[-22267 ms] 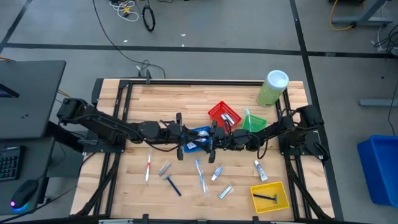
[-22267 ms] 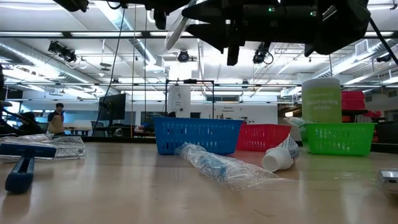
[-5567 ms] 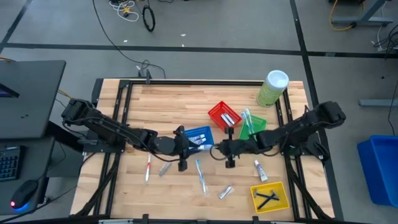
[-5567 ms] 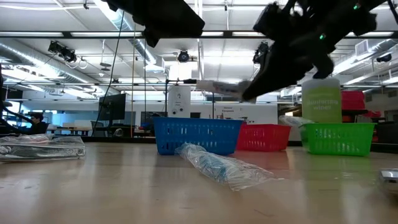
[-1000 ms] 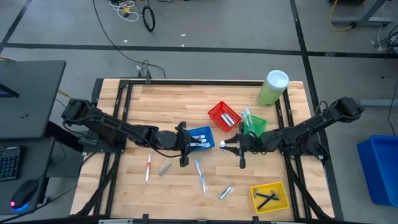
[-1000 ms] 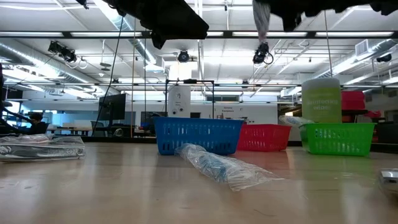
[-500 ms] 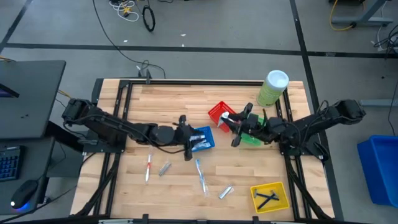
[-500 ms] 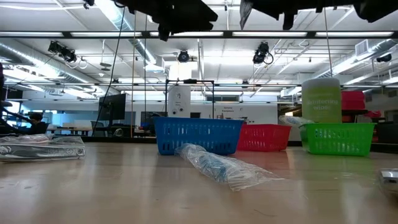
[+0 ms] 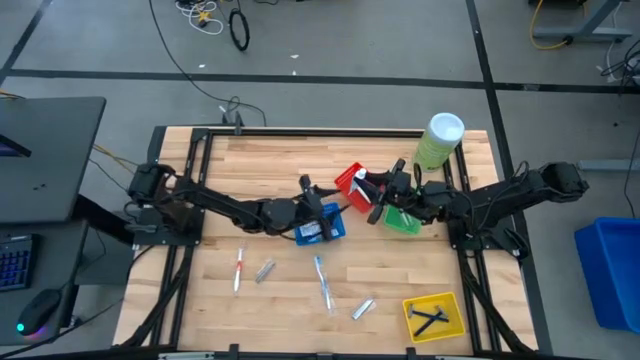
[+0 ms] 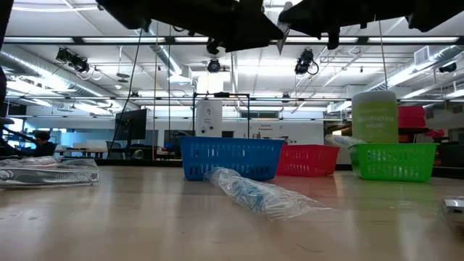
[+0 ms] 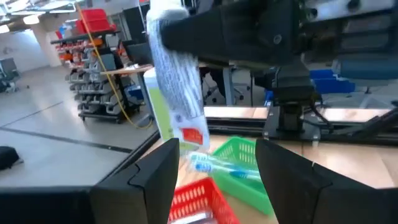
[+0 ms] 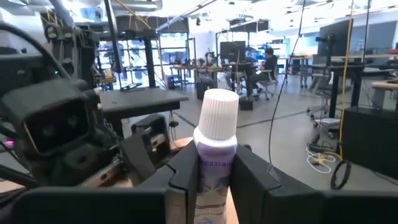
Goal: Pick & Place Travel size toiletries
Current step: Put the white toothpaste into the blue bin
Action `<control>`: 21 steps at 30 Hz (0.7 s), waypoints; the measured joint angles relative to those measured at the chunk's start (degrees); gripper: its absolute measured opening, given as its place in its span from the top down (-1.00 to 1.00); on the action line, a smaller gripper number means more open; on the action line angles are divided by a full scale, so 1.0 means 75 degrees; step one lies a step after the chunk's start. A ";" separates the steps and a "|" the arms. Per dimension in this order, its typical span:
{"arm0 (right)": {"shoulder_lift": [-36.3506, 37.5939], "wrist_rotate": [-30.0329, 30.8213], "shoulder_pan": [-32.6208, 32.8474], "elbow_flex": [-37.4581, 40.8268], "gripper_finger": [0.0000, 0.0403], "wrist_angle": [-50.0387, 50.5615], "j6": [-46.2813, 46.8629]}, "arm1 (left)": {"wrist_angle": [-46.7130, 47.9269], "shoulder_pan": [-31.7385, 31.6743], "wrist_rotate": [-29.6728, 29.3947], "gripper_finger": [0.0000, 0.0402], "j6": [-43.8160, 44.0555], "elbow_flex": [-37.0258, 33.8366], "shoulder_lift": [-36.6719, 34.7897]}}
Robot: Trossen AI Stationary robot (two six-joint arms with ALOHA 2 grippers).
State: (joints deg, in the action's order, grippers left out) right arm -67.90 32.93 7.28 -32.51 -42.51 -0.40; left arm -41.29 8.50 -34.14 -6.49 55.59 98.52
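Note:
My left gripper needs to move about 3 cm toward the white tube and about 1 cm up before it closes on it, because the tube has its lower end (image 11: 189,134) beyond and above my left fingers.
My right gripper (image 9: 378,188) hangs above the red basket (image 9: 350,186), shut on a white tube with a white ribbed cap (image 12: 215,134). That tube (image 11: 177,81) also shows in the left wrist view. My left gripper (image 9: 318,203) is open above the blue basket (image 9: 322,226), with nothing between its fingers (image 11: 155,180). On the near part of the table lie a red-handled toothbrush (image 9: 239,270), a silver tube (image 9: 264,271), a blue toothbrush (image 9: 322,281) and another tube (image 9: 362,308). My right gripper pinches the tube's body (image 12: 214,171) between its two fingers. The white cap (image 12: 217,115) stands free beyond them. The tube is lifted clear, above the red basket.
The green basket (image 9: 405,218) holds toothbrushes beside the red one. A yellow basket (image 9: 432,315) with dark razors sits at the near right. A pale-green cylinder with a white lid (image 9: 438,142) stands at the far right. A toothbrush in a clear wrapper (image 10: 261,196) lies mid-table.
My right gripper has carried the tube from mid-table toward the far edge, ending above the red basket. My left gripper has moved toward the far right, from the blue basket's near-left corner to above the basket.

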 joint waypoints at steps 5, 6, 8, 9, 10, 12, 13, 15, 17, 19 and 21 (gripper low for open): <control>-0.0035 -0.0027 -0.0118 0.0003 0.60 -0.0002 0.0208 | 0.0099 -0.0081 -0.0053 -0.10 -0.0230 0.0409 0.0121; -0.0032 -0.0041 -0.0122 0.0003 0.60 -0.0030 0.0271 | 0.0132 -0.0107 -0.0106 -0.10 -0.0279 0.0457 0.0126; -0.0032 -0.0073 -0.0133 0.0003 0.60 -0.0048 0.0371 | 0.0260 -0.0202 0.0061 -0.10 -0.0369 0.0596 0.0146; -0.0035 -0.0059 -0.0133 0.0003 0.60 -0.0098 0.0406 | 0.0339 -0.0267 0.0251 -0.10 -0.0336 0.0637 0.0139; -0.0032 -0.0049 -0.0137 0.0003 0.60 -0.0163 0.0448 | 0.0404 -0.0324 0.0451 -0.10 -0.0195 0.0661 0.0135; -0.0032 -0.0077 -0.0135 0.0000 0.61 -0.0233 0.0646 | 0.0523 -0.0400 0.0672 -0.10 0.0145 0.0666 0.0138; -0.0032 -0.0090 -0.0133 0.0000 0.60 -0.0235 0.0795 | 0.0533 -0.0434 0.0663 -0.10 0.0240 0.0659 0.0143; -0.0032 -0.0233 -0.0132 0.0000 0.60 -0.0224 0.1057 | 0.0524 -0.0482 0.0642 -0.10 0.0263 0.0659 0.0139; -0.0032 -0.0674 -0.0133 0.0000 0.61 -0.0219 0.1215 | 0.0570 -0.0519 0.0600 -0.10 0.0201 0.0659 0.0137; -0.0032 -0.0948 -0.0133 0.0000 0.61 -0.0217 0.1197 | 0.0575 -0.0532 0.0517 -0.10 0.0207 0.0659 0.0137; -0.0032 -0.0980 -0.0136 0.0000 0.61 -0.0208 0.1193 | 0.0564 -0.0529 0.0480 -0.10 0.0211 0.0659 0.0137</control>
State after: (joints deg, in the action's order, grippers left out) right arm -68.14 25.58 6.26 -32.51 -44.06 8.54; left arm -37.06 4.54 -30.55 -4.91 60.53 99.55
